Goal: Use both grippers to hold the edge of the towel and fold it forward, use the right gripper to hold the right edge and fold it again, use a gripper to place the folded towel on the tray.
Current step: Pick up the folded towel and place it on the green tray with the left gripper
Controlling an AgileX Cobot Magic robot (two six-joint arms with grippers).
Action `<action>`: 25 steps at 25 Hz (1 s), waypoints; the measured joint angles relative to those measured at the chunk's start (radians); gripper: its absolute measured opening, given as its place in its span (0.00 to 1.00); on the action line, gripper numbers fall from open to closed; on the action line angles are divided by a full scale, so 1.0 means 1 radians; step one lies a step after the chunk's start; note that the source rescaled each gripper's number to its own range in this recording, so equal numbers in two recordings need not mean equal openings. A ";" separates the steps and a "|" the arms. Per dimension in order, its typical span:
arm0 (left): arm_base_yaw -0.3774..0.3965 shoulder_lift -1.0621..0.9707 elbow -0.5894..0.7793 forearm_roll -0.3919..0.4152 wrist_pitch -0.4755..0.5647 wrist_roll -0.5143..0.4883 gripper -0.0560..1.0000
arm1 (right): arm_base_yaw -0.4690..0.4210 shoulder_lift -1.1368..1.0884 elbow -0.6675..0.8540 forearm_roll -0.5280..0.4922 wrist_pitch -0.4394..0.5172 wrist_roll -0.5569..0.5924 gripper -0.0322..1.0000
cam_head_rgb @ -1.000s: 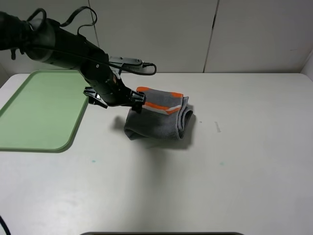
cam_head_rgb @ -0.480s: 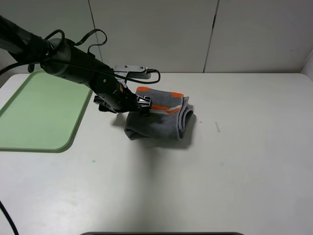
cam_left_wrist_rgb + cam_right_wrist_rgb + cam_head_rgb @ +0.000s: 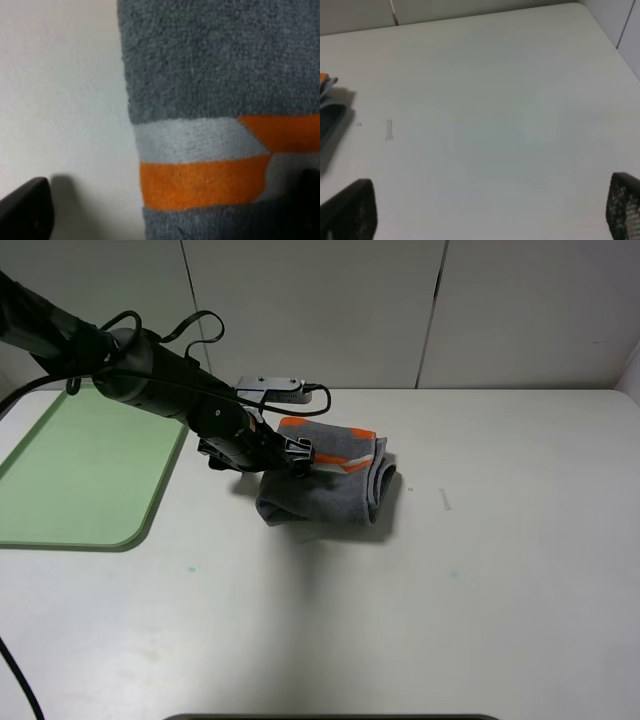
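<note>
The folded towel needs to go on the green tray next. My left gripper should grab it by its striped edge [image 3: 165, 170].
The grey towel [image 3: 325, 483] with orange and white stripes lies folded on the white table, right of the tray. My left gripper [image 3: 293, 453] is low at the towel's back left edge, over the striped part. In the left wrist view the towel [image 3: 210, 100] fills the right part of the frame. The left gripper [image 3: 167, 212] is open there, one dark fingertip [image 3: 25, 210] over bare table and the other at the far side over the towel. My right gripper [image 3: 485, 212] is open and empty above bare table. A sliver of the towel [image 3: 327, 107] shows at the right wrist view's edge.
The light green tray [image 3: 80, 470] lies at the table's left, a short way from the towel. A grey box with a cable [image 3: 272, 389] is mounted on the left arm's wrist. The right arm is out of the exterior view.
My left arm has lowered and moved slightly right, bringing the open gripper down onto the towel's left striped edge. The towel has barely shifted.
</note>
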 joint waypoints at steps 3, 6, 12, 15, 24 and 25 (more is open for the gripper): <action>-0.006 0.004 0.000 -0.016 -0.010 0.000 0.94 | 0.000 0.000 0.000 0.000 0.000 0.000 1.00; -0.020 0.005 0.000 -0.022 -0.023 0.000 0.90 | 0.000 0.000 0.000 0.000 0.000 0.000 1.00; -0.038 0.005 0.000 -0.032 -0.024 0.000 0.82 | 0.000 0.000 0.000 0.001 0.000 0.000 1.00; -0.044 0.005 0.000 -0.033 -0.027 0.000 0.74 | 0.000 0.000 0.000 0.001 0.000 0.000 1.00; -0.048 0.004 -0.002 -0.036 -0.030 -0.004 0.20 | 0.000 0.000 0.000 0.001 0.000 0.000 1.00; -0.048 0.004 -0.002 -0.036 -0.030 -0.004 0.20 | 0.000 0.000 0.000 0.001 0.000 0.000 1.00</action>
